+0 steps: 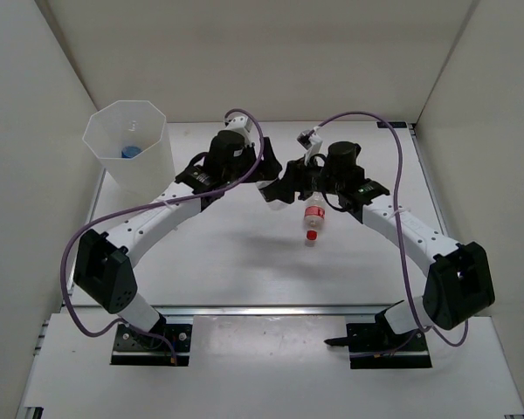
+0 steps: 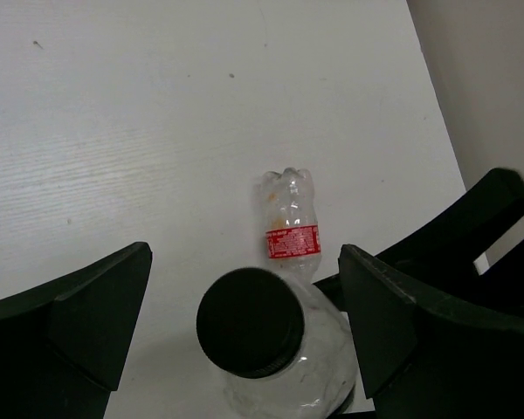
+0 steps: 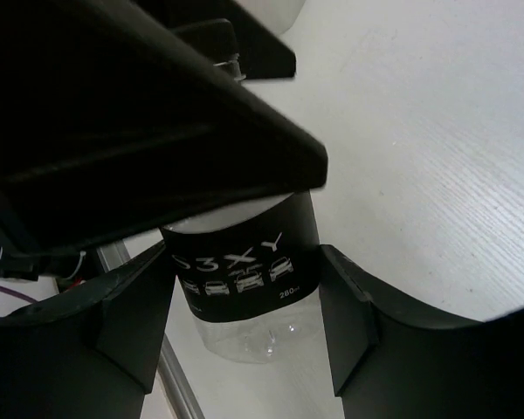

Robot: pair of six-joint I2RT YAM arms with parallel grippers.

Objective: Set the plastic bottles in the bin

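Note:
My left fingers are past the black cap and on either side of the bottle's clear upper part. My left gripper needs to close on the bottle now.
A clear bottle with a black cap (image 2: pixel 249 321) and a dark label (image 3: pixel 242 262) is held off the table between the two arms. My right gripper (image 3: pixel 243 262) is shut on its labelled body. My left gripper (image 2: pixel 244 262) is open, with its fingers wide apart on either side of the cap end. In the top view the two grippers meet at mid-table, left (image 1: pixel 275 179) and right (image 1: pixel 302 180), and hide most of this bottle. A clear bottle with a red cap and red label (image 1: pixel 312 223) lies on the table just below them; it also shows in the left wrist view (image 2: pixel 290 229). The bin (image 1: pixel 113 166) stands at the far left.
Something blue (image 1: pixel 131 151) lies inside the bin. White walls close the table on the left, back and right. A metal rail (image 1: pixel 262 307) runs along the near edge by the arm bases. Purple cables loop over both arms.

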